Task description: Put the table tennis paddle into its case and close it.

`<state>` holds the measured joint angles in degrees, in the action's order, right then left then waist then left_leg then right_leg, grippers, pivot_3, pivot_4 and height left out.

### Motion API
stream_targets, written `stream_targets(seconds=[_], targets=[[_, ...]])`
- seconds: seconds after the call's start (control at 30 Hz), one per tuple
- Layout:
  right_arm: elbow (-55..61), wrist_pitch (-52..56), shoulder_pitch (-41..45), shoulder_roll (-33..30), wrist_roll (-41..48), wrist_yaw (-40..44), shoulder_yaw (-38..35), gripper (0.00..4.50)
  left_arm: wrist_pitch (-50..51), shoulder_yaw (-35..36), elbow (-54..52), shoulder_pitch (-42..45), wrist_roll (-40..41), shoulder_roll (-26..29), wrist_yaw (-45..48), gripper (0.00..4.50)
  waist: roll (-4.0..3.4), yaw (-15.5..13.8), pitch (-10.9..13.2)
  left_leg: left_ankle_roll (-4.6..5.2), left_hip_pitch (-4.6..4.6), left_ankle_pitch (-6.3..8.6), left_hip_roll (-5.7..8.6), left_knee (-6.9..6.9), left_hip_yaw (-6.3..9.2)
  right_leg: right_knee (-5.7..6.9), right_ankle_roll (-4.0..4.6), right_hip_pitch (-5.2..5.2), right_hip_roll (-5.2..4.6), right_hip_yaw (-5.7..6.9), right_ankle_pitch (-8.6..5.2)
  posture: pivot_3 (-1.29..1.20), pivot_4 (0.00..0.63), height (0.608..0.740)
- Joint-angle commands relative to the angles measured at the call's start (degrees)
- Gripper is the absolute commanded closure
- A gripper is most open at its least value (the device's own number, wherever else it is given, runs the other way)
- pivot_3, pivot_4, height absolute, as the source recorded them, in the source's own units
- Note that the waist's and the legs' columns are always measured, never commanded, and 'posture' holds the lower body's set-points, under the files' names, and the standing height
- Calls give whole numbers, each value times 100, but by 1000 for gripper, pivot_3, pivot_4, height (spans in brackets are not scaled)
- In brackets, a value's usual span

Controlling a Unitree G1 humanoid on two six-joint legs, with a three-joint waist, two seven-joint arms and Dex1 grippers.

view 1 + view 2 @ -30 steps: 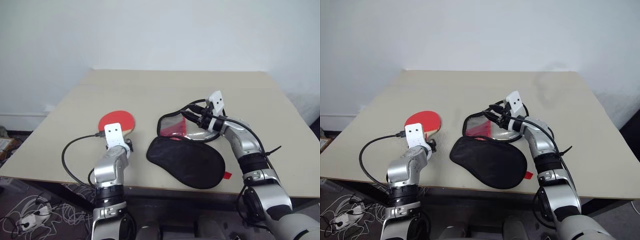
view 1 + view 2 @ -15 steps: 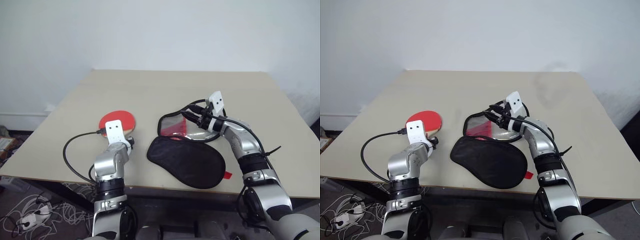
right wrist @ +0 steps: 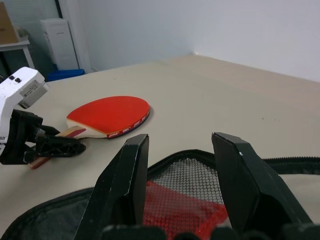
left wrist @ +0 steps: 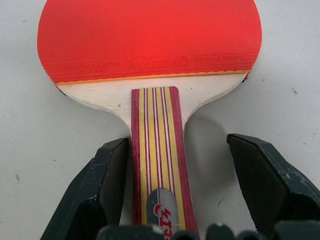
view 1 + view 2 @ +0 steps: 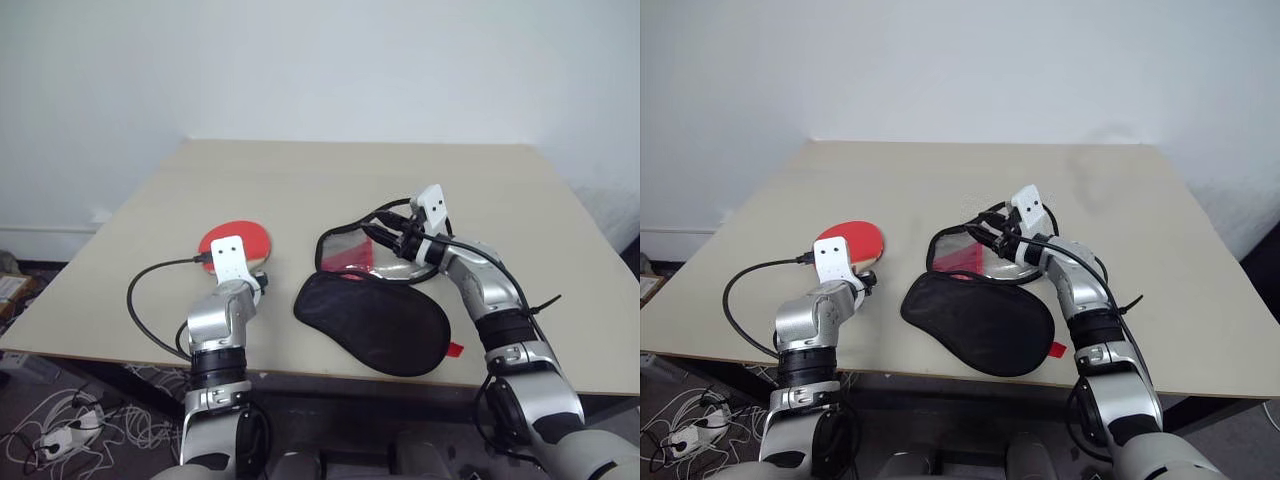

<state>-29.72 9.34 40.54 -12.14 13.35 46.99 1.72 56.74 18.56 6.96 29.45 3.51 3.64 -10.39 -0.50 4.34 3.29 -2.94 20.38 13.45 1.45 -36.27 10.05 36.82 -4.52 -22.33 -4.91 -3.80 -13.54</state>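
The paddle's red side is wider than my open fingers, so my left gripper needs to take hold of the paddle's narrow striped handle (image 4: 159,160) next.
The table tennis paddle (image 4: 150,40) lies flat on the table, red face up, at the left (image 5: 236,240). Its striped wooden handle (image 4: 157,165) runs between the fingers of my left gripper (image 4: 177,145), which stands open low over the table; one finger is close beside the handle and the other is well apart. The case (image 5: 375,325) lies open in the middle, black fabric side down toward the front edge. Its clear side (image 5: 347,252) is toward the back, with my right gripper (image 5: 385,232) open over it. Red mesh (image 3: 185,210) shows inside.
A small red tab (image 5: 455,350) sticks out at the case's near right end, close to the table's front edge. A black cable (image 5: 140,300) loops off my left wrist over the table's left front. The beige table (image 5: 330,180) stretches back to a white wall.
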Motion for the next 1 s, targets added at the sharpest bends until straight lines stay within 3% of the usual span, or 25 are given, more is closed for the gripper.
stream_targets(seconds=[0.03, 0.1, 0.27, 0.37, 1.0], targets=[[291, -40, 113, 8, 40, -35, -30, 2320, -146, 62, -35, 181, 83, 87, 6, 1331, 0, 0, 0, 0, 0, -1, 0, 0, 0, 0, 0, 0, 0, 0, 2, 0, 0, 740], [290, -39, 115, 5, 42, -40, -30, 2320, -166, 96, -25, 197, 95, 83, -16, 1608, 0, 0, 0, -2, 0, -4, 0, 0, 0, 0, -1, 0, 0, 0, 4, 0, 0, 740], [287, -42, 119, -10, 47, -50, -34, 2320, -272, 220, -48, 204, 144, 63, -116, 3012, 1, -1, 0, -1, 0, -10, 0, 1, 1, 0, -2, -1, 0, 1, 8, 0, 0, 740], [279, -51, 127, -16, 43, -53, -34, 2320, -297, 214, -37, 210, 145, 80, -147, 3466, 3, -3, 2, -1, 4, -11, 2, 1, 1, -2, -4, 0, 0, 0, 9, 0, 0, 740], [274, -59, 139, -49, 29, -63, -39, 2320, -376, -140, -75, 258, 111, 345, 48, 3469, 18, 0, 12, -1, 7, -13, 2, 3, 4, -2, -5, -5, 0, 0, 11, 0, 0, 740]])
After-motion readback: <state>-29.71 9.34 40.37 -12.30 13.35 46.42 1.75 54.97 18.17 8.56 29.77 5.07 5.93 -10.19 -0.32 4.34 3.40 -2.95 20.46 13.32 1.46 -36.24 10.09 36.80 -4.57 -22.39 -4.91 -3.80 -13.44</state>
